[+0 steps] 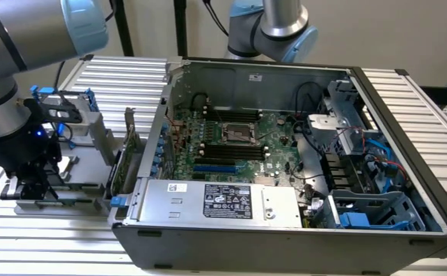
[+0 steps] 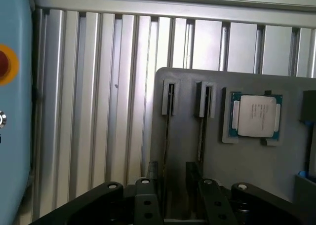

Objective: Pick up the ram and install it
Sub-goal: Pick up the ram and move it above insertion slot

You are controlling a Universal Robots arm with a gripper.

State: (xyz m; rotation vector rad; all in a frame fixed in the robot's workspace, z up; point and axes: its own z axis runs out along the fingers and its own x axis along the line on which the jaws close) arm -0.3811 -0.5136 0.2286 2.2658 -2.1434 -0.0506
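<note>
My gripper grabs the ram by the bare middle of its upper edge [image 1: 58,201] next, since slotted posts enclose the ram's ends.
Two ram sticks stand on edge in slots of a grey holder tray [image 2: 192,151]; one ram [image 2: 166,131] and the other ram [image 2: 201,136] appear as thin dark lines. My gripper [image 2: 173,173] is open just above the tray. Its black fingers [image 2: 150,173] sit either side of the first stick's near end without touching it. In the exterior view the gripper [image 1: 28,187] hangs over the tray [image 1: 70,198], at the exterior view's left of the open computer case [image 1: 285,230]. The motherboard's black slots [image 1: 231,150] lie in the middle of the case.
A square silver processor chip [image 2: 256,116] rests in a pocket of the tray beside the sticks. A tall green expansion card [image 1: 127,152] stands between tray and case. A light-blue box with a red button [image 2: 10,87] borders the ribbed metal table [image 2: 89,111]. My arm's base [image 1: 273,29] stands behind the case.
</note>
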